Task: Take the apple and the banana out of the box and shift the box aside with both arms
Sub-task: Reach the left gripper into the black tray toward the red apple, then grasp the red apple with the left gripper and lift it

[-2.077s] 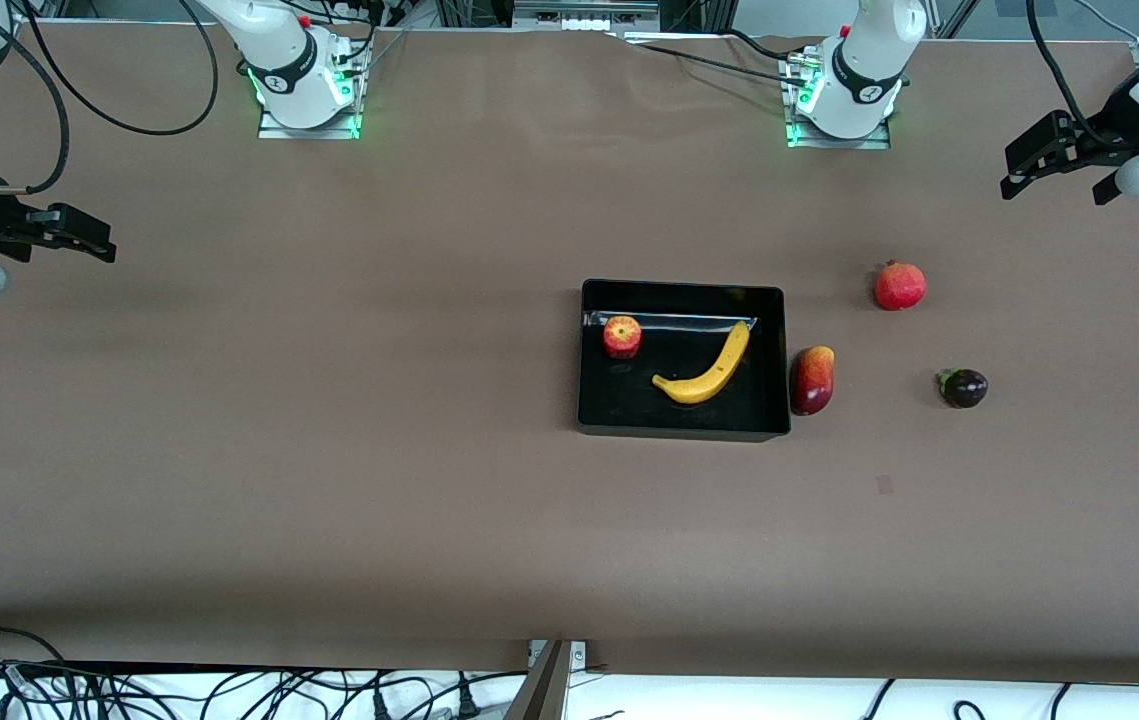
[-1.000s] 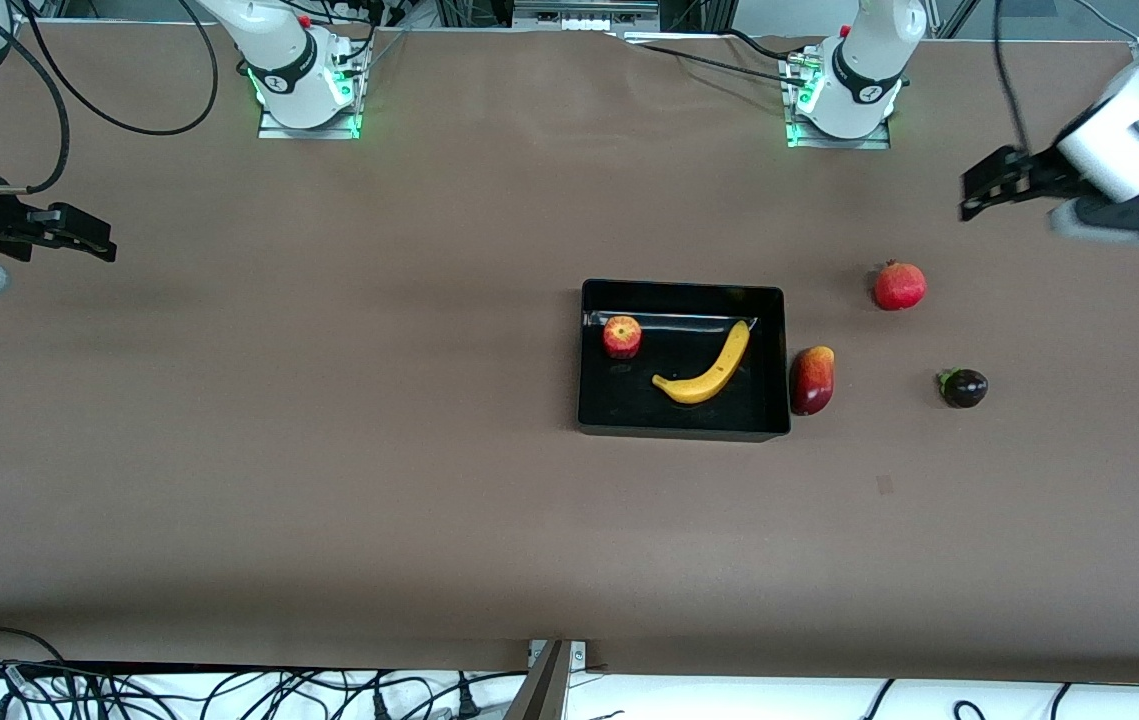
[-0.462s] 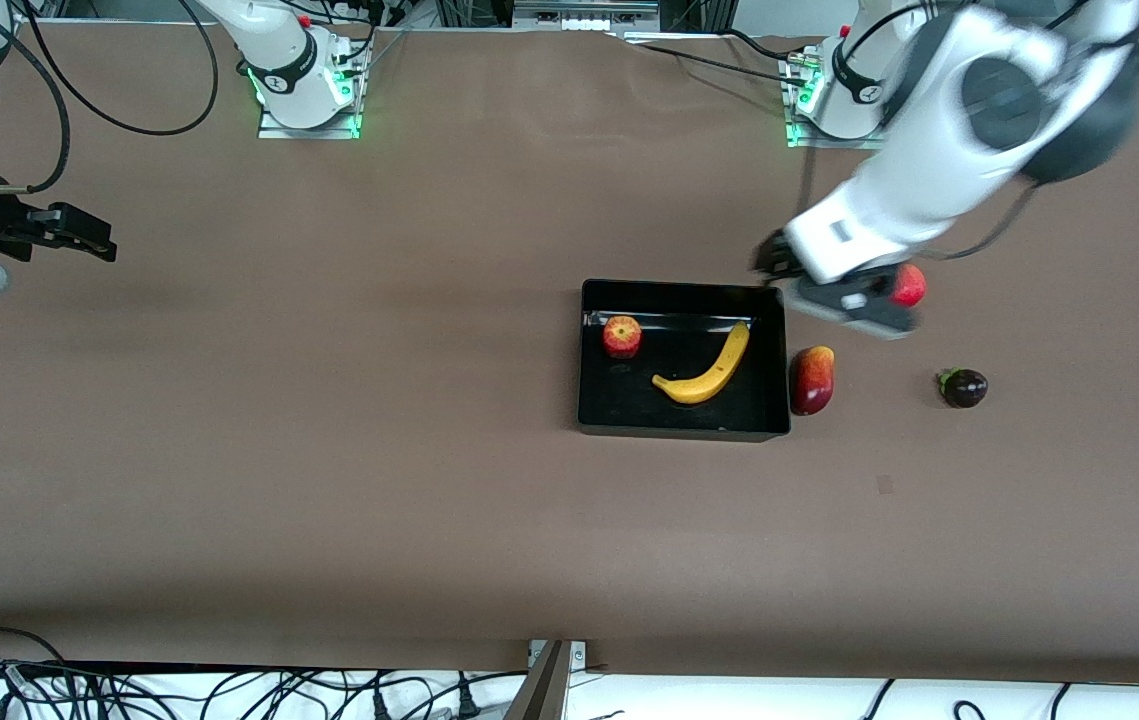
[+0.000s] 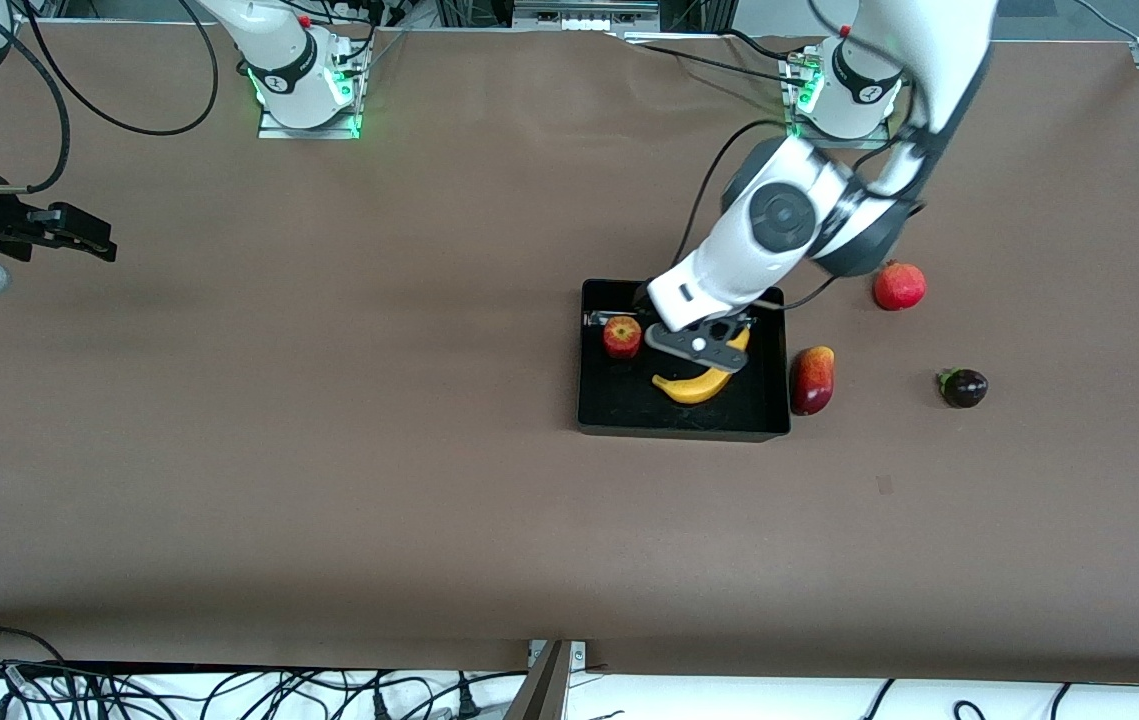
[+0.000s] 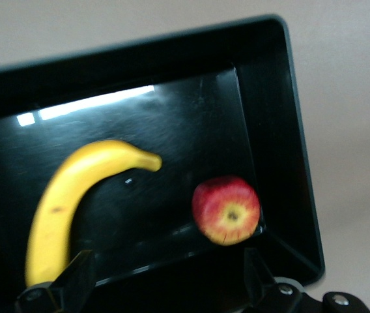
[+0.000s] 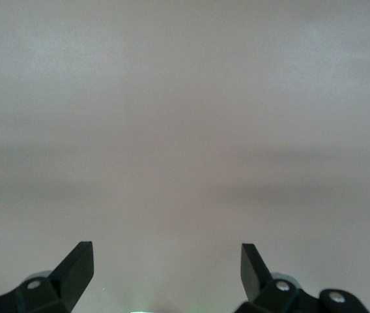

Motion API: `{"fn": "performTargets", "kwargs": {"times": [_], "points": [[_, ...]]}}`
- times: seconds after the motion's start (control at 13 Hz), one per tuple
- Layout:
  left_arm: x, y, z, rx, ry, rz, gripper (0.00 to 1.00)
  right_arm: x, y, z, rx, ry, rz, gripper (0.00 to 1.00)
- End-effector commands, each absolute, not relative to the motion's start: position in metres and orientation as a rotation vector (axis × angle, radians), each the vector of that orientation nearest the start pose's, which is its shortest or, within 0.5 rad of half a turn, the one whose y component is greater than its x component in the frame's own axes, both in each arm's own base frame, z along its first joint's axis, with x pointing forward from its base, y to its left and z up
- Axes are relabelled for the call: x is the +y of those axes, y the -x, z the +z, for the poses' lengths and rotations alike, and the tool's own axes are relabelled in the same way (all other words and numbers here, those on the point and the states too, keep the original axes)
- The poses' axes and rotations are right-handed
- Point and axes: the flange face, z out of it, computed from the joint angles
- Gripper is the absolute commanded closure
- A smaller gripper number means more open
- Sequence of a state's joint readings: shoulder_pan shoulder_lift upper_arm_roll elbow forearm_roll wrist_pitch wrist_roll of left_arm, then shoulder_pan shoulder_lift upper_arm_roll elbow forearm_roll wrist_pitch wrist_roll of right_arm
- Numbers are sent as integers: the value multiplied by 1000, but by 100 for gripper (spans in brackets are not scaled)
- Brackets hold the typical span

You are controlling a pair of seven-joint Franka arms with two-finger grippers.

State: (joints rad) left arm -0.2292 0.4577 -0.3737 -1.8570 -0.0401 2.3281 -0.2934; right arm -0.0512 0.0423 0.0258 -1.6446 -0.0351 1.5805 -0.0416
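The left gripper picks up the small red apple (image 4: 621, 336) by its round red sides next, to take the apple out of the black box (image 4: 674, 430).
The black box (image 4: 674, 430) sits mid-table. In it lie the yellow banana (image 4: 694, 388) and the small red apple (image 4: 621, 336) with yellowish patches. My left gripper (image 4: 697, 348) is low over the box, above the banana and beside the apple, and hides the banana's middle. In the left wrist view the left gripper (image 5: 165, 283) is open and empty, with the banana (image 5: 68, 202), the apple (image 5: 227, 210) and the box wall (image 5: 283, 130) before it. My right gripper (image 4: 94, 235) waits open over bare table at the right arm's end; the right wrist view shows it (image 6: 165, 267) open and empty.
An oblong dark-red fruit (image 4: 812, 380) lies against the box's outer wall toward the left arm's end. A round red fruit with a crown (image 4: 899, 286) and a small dark purple fruit (image 4: 963, 388) lie farther toward that end. Cables run along the table's front edge.
My left arm has swung in from the left arm's end of the table and come down over the box, above the banana. The fruits, the box and the right arm have not moved.
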Motion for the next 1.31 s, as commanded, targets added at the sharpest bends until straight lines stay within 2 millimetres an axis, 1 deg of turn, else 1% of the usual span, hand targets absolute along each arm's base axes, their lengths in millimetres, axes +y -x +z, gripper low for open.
{"fn": "performTargets", "kwargs": {"times": [0.0, 0.08, 0.15, 0.31, 0.46, 0.62, 0.69, 0.77, 0.85, 1.0, 1.08, 1.23], "points": [[-373, -539, 259, 392, 3320, 57, 0, -19, -563, 572, -34, 3167, 167, 0], [-378, -536, 245, 398, 3312, 62, 0, -20, -562, 572, -32, 3167, 167, 0], [-388, -530, 234, 421, 3317, 51, 0, -20, -563, 572, -32, 3167, 167, 0], [-402, -521, 216, 410, 3331, 38, 0, -20, -562, 572, -32, 3167, 167, 0], [-404, -519, 212, 413, 3330, 44, 0, -20, -564, 572, -32, 3169, 160, 0], [-404, -520, 217, 420, 3331, 33, 0, -21, -563, 571, -27, 3166, 162, 0], [-404, -520, 215, 416, 3331, 39, 0, -21, -564, 571, -27, 3166, 160, 0], [-403, -517, 203, 411, 3325, 65, 0, -21, -565, 571, -28, 3167, 148, 0], [-406, -511, 194, 427, 3318, 79, 0, -20, -566, 571, -30, 3167, 140, 0], [-402, -514, 190, 450, 3301, 46, 0, -17, -566, 572, -37, 3168, 140, 0], [-403, -515, 191, 473, 3290, 34, 2, -17, -566, 572, -40, 3167, 140, 0], [-397, -521, 195, 512, 3268, 9, 98, -17, -565, 572, -40, 3166, 145, 0]]}}
